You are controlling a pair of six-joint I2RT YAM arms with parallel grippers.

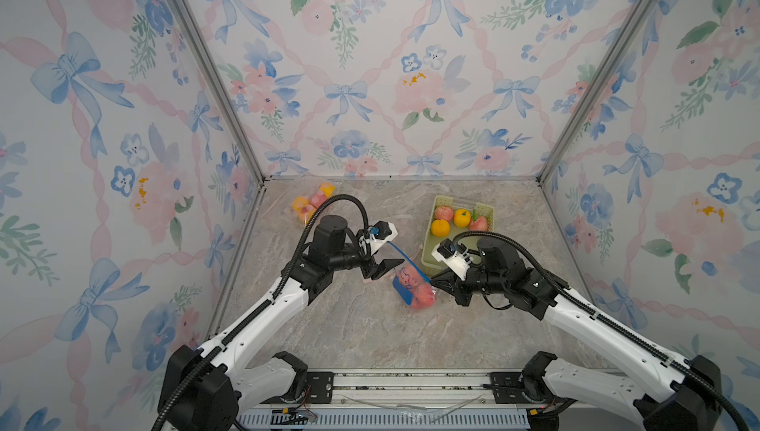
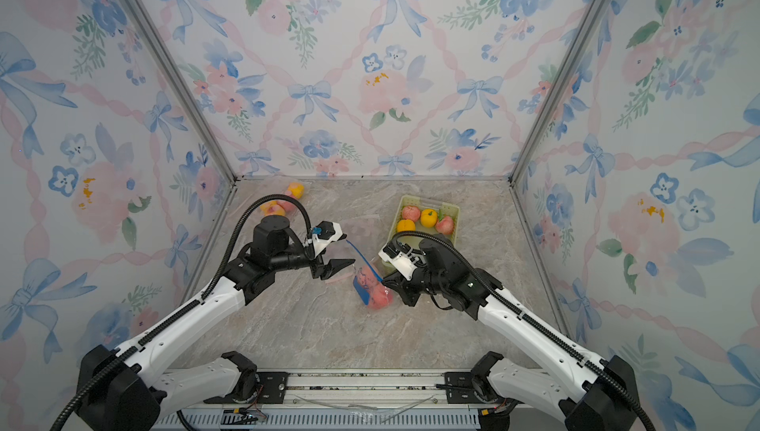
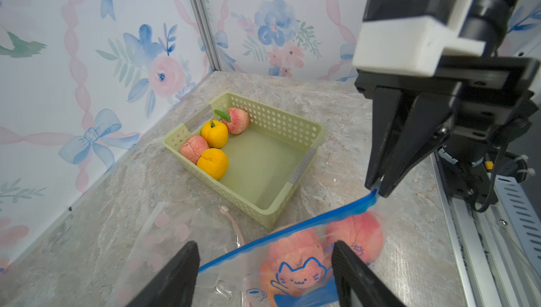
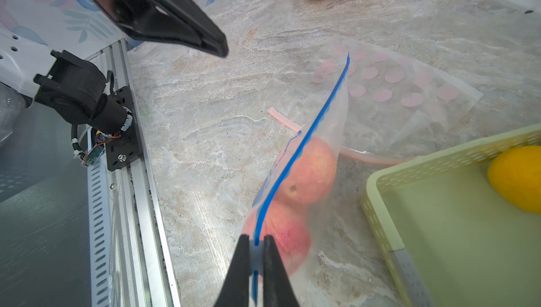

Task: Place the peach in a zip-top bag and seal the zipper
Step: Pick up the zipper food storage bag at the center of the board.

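The left gripper next needs to grab the blue zipper [image 4: 310, 135] near its middle, to the left of the right gripper, so that the sealed bag can be set aside.
A clear zip-top bag [image 1: 412, 285] [image 2: 370, 285] with a blue zipper [image 4: 310, 135] and a blue cat print holds two pink peaches [image 3: 355, 232] [image 4: 313, 170]. My right gripper [image 1: 432, 281] [image 4: 257, 250] is shut on one end of the zipper strip. The zipper looks like a single line running up to a free end. My left gripper [image 1: 382, 268] [image 3: 265, 261] is open just left of the bag. In the left wrist view the bag shows between its spread fingers, and they grip nothing.
A pale green basket [image 1: 485, 207] [image 3: 292, 121] with two peaches, an orange and a yellow bell pepper stands behind the right arm. A second bag of fruit [image 1: 312, 200] lies at the back left corner. An empty pink-dotted bag [image 4: 395, 91] lies flat beside the held one. The rail [image 1: 411, 383] runs along the front edge.
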